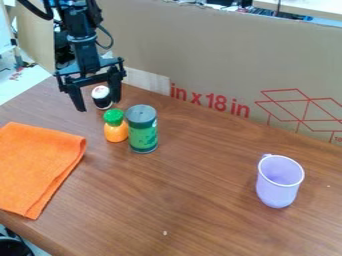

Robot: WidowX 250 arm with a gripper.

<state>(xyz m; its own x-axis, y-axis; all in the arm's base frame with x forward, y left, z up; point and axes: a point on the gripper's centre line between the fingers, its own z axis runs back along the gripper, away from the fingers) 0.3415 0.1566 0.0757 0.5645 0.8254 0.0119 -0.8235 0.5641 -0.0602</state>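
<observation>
The green cap of the toy bottle is the part my gripper needs to grab next, to move the orange bottle away from the green can.
The black gripper [98, 102] hangs at the upper left with its two fingers wide apart. Between and just behind them stands a small dark bottle with a white and red top [101, 97]; whether either finger touches it I cannot tell. Just in front of the gripper is an orange bottle with a green cap [115, 127], upright. Right beside that one stands a taller green can with a grey lid [142, 129].
An orange cloth [37, 167] lies folded at the left of the wooden table [194, 200]. A pale purple cup [278, 182] stands upright at the right. A cardboard wall [220, 55] with red print runs along the back edge.
</observation>
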